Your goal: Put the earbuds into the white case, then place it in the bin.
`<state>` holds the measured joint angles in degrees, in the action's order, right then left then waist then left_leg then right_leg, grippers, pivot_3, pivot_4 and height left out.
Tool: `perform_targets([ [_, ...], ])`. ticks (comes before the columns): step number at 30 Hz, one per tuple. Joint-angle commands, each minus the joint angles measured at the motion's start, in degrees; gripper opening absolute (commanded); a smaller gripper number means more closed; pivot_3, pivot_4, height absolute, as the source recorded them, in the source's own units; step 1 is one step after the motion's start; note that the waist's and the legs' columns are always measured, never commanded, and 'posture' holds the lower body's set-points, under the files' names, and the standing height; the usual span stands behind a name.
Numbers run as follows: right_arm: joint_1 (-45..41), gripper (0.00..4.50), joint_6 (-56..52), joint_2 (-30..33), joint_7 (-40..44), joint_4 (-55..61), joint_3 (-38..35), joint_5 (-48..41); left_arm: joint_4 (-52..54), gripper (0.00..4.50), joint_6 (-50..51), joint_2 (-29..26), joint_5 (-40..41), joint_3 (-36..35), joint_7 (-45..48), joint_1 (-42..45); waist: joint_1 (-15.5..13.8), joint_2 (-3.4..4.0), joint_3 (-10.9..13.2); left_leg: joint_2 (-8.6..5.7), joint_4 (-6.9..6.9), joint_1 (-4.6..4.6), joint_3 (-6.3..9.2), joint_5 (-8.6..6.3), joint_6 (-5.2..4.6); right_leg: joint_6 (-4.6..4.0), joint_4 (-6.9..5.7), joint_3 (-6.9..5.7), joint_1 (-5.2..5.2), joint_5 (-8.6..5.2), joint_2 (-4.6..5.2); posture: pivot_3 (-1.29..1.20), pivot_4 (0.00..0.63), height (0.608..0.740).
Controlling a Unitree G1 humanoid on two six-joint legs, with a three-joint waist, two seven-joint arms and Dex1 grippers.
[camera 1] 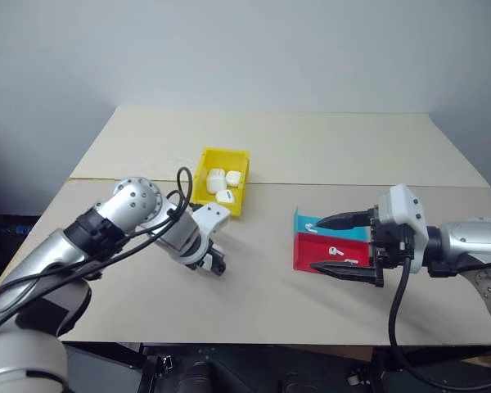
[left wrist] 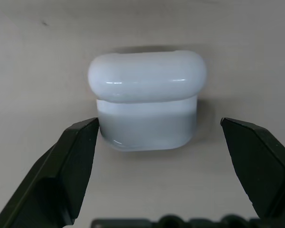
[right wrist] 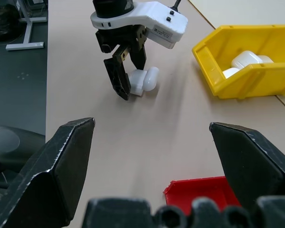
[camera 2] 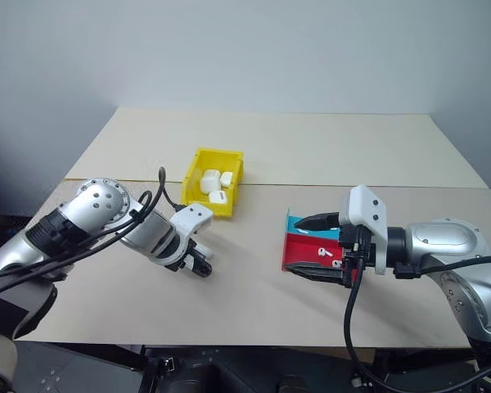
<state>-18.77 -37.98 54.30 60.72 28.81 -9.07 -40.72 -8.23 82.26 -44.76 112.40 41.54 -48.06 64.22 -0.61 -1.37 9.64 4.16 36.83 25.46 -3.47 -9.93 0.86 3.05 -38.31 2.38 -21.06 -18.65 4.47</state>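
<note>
My left gripper's fingers reach down beside the case's white body (left wrist: 147, 124), below the case's lid, so it is time for my left gripper to close on the case.
The white case (left wrist: 147, 99) lies on the table between the two black fingers of my left gripper (left wrist: 159, 125), which is open and points down at it; the fingers are not pressing it. Its lid looks flipped open. The right wrist view shows the same case (right wrist: 142, 81) under that gripper. One earbud (camera 1: 311, 227) lies in the cyan tray and two earbuds (camera 1: 335, 250) in the red tray. My right gripper (camera 1: 314, 244) is open, held above those trays with nothing in it. The yellow bin (camera 1: 225, 152) stands behind the left gripper.
Three look-alike white cases (camera 1: 222, 182) lie in the yellow bin. The red tray (camera 1: 304, 255) and cyan tray (camera 1: 301, 218) sit side by side at the right. A seam (camera 1: 352, 185) runs across the tabletop under the bin.
</note>
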Motion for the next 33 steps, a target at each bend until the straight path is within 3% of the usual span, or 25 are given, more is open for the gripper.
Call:
perform_targets([
  [1,0.2,4.50,0.5,0.2,-0.2,1.6,-0.9,-0.8,0.8,4.46,-0.9,0.2,0.2,-0.7,-1.5,-0.6,0.0,0.00,0.0,0.00,0.00,0.00,0.00,0.00,0.00,0.00,0.00,0.00,0.00,0.00,0.00,0.00,0.150,0.740],
  [4,0.4,4.50,0.5,0.2,-0.2,1.7,-0.9,-0.7,1.2,4.28,-1.4,0.6,-0.3,-1.4,-2.5,-1.2,0.0,0.00,0.0,0.00,0.00,0.00,0.00,0.01,0.01,0.00,0.00,0.00,0.00,0.00,0.00,0.00,0.150,0.740],
  [10,0.5,4.50,0.8,0.3,0.0,1.9,-1.0,-0.7,1.9,2.75,-2.3,0.1,-0.3,-2.0,-3.9,-2.3,0.0,0.01,0.0,-0.01,0.01,-0.01,0.00,0.02,0.04,0.00,0.00,0.00,0.02,0.00,0.00,0.00,0.150,0.740],
  [15,0.4,4.50,1.0,0.1,0.1,1.7,-0.8,-0.5,5.0,2.74,-3.2,-1.6,-1.2,-5.1,-2.4,-4.6,0.1,0.01,0.0,-0.01,0.00,-0.02,-0.01,0.04,0.06,0.00,0.00,0.01,0.02,0.00,0.00,0.00,0.150,0.740],
  [18,0.5,4.50,1.3,0.0,0.3,1.3,-0.7,-0.4,13.2,2.74,-4.1,-4.6,-7.7,-10.9,1.9,-8.3,0.2,0.00,0.0,-0.01,-0.04,-0.01,-0.02,0.22,0.37,0.00,0.01,0.01,0.01,0.00,0.00,0.00,0.150,0.740],
  [22,0.7,4.50,1.8,-0.1,0.6,0.7,-0.4,0.1,31.5,2.74,-19.9,-9.5,-30.5,-24.5,20.4,-21.3,0.4,0.02,0.0,-0.01,-0.13,-0.01,-0.09,0.31,0.52,-0.01,0.13,0.03,-0.01,0.00,0.00,0.00,0.150,0.740],
  [26,-0.2,4.50,2.2,-0.3,0.7,-0.5,0.2,0.4,36.3,2.74,-45.6,-2.6,-48.0,-37.1,42.1,-37.1,-0.2,0.06,0.0,-0.01,-0.15,-0.11,-0.15,0.35,0.58,-0.03,0.16,-0.03,0.09,0.01,0.01,0.00,0.150,0.740],
  [29,-1.6,4.50,2.5,-0.3,1.1,-1.5,0.8,0.9,33.8,2.74,-53.4,3.7,-51.1,-39.9,57.3,-40.0,-0.6,0.03,0.0,-0.02,-0.13,-0.15,-0.11,0.32,0.54,-0.06,0.25,-0.15,0.25,0.03,0.01,0.00,0.150,0.740],
  [33,-3.6,4.50,3.2,0.4,2.5,-3.3,1.5,2.1,28.8,2.74,-59.5,10.9,-56.6,-38.1,72.4,-36.4,-0.8,0.03,-0.1,-0.02,-0.08,-0.17,-0.05,0.01,-0.02,-0.07,0.26,-0.19,0.36,0.04,0.00,0.00,0.150,0.740],
])
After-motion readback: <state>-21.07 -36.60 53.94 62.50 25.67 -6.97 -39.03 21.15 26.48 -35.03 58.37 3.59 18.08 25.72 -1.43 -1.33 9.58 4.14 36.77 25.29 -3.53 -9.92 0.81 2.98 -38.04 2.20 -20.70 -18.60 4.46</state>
